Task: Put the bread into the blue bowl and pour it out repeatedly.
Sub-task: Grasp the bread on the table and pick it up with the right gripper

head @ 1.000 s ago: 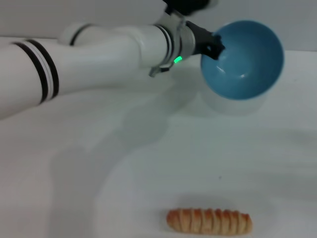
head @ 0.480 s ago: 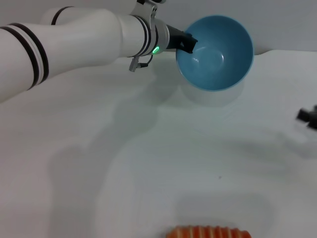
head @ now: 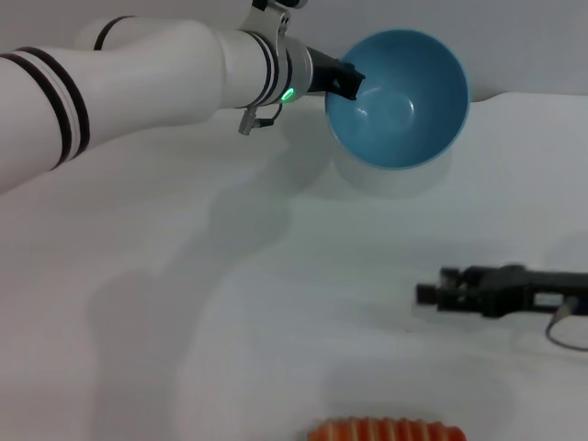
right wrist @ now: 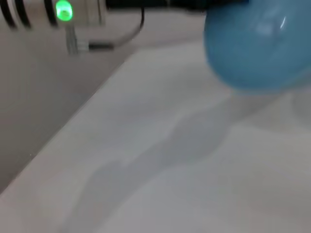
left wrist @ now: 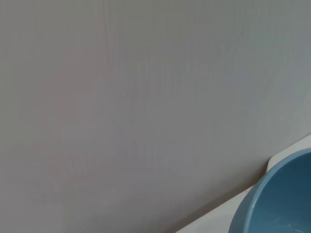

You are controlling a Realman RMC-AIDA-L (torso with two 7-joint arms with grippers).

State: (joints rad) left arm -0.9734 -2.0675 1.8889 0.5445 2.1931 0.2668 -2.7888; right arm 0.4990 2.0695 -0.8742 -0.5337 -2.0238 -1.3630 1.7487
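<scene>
I must move my right gripper toward the bread [head: 386, 430] before closing: empty table separates the gripper's fingers from the bread in the head view.
The blue bowl [head: 400, 96] hangs in the air at the back of the table, tipped so its empty inside faces me. My left gripper [head: 347, 81] is shut on its left rim. Part of the bowl's edge [left wrist: 277, 204] shows in the left wrist view, and its outside [right wrist: 260, 46] shows in the right wrist view. The bread [head: 386, 430], orange-brown and ridged, lies on the white table at the front edge of the head view, partly cut off. My right gripper [head: 428, 294], black, reaches in from the right, behind and slightly right of the bread and apart from it.
The white table [head: 184, 303] stretches around the bread. A pale wall [left wrist: 121, 97] stands behind the table. The left arm [head: 138, 73] with a green light [head: 288, 93] spans the back left, and the bowl's shadow falls on the table below it.
The right gripper has come in from the right edge towards the middle, behind the bread. A second ago the bowl was farther right; since half a second ago it has stayed put.
</scene>
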